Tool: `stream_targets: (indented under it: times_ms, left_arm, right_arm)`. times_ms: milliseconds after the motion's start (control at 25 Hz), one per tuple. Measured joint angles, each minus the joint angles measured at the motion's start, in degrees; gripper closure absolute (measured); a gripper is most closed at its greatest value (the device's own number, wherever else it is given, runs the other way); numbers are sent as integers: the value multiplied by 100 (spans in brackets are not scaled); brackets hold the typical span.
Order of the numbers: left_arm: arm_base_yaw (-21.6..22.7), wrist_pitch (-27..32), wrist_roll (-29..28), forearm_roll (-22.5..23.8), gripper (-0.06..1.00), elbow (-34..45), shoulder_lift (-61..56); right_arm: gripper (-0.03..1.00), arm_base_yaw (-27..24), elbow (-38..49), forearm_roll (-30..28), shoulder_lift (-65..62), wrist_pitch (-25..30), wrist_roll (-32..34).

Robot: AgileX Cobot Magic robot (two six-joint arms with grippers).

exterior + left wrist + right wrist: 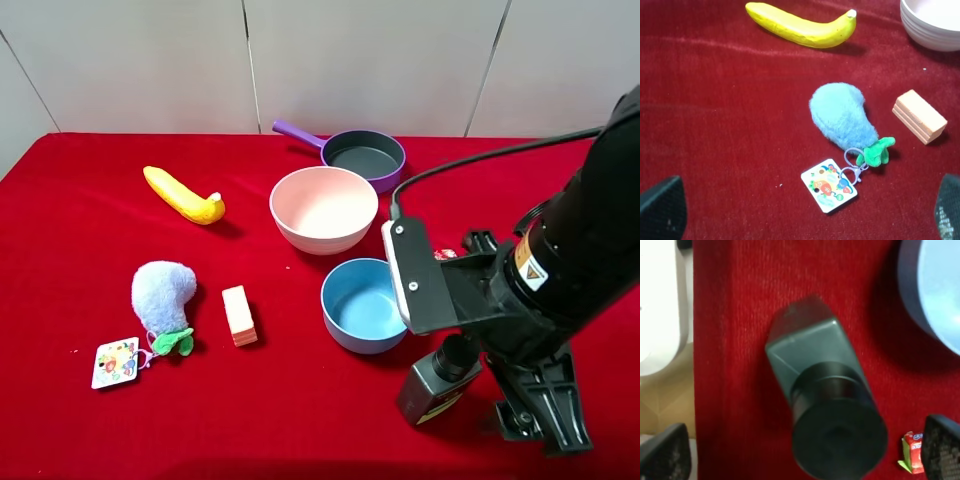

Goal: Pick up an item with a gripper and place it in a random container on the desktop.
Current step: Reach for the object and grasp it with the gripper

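The right gripper's fingertips are above the black cap (456, 354), so they would miss it if they closed now. The right gripper needs to go about 4 cm lower first, then close on the bottle's body below the cap.
The item, a dark grey-green bottle (432, 388) with a black pump cap, stands near the table's front right. In the right wrist view the bottle (810, 350) fills the middle, cap toward the camera. My right gripper (802, 452) hangs above it, open, with one fingertip showing on each side and nothing held. The bulky black right arm and gripper (512, 335) cover part of the bottle. The pale pink bowl (300, 235) stands behind the blue one, and its wall (925, 35) shows again in the left wrist view. My left gripper (804, 210) is open and empty over the red cloth.
A blue bowl (336, 330) sits just left of the bottle. A purple pan (394, 172) stands at the back. A banana (185, 195), a blue plush (163, 292) with a tag and an orange block (239, 315) lie on the left. A red candy box (912, 452) lies near one right finger.
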Motion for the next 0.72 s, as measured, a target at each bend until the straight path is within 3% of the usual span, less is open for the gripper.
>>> stream_targets:
  times_ms: [720]
  left_arm:
    - [0,0,0,0,-5,0,0]
  right_arm:
    - [28,0,72,-269,741,-693,-390]
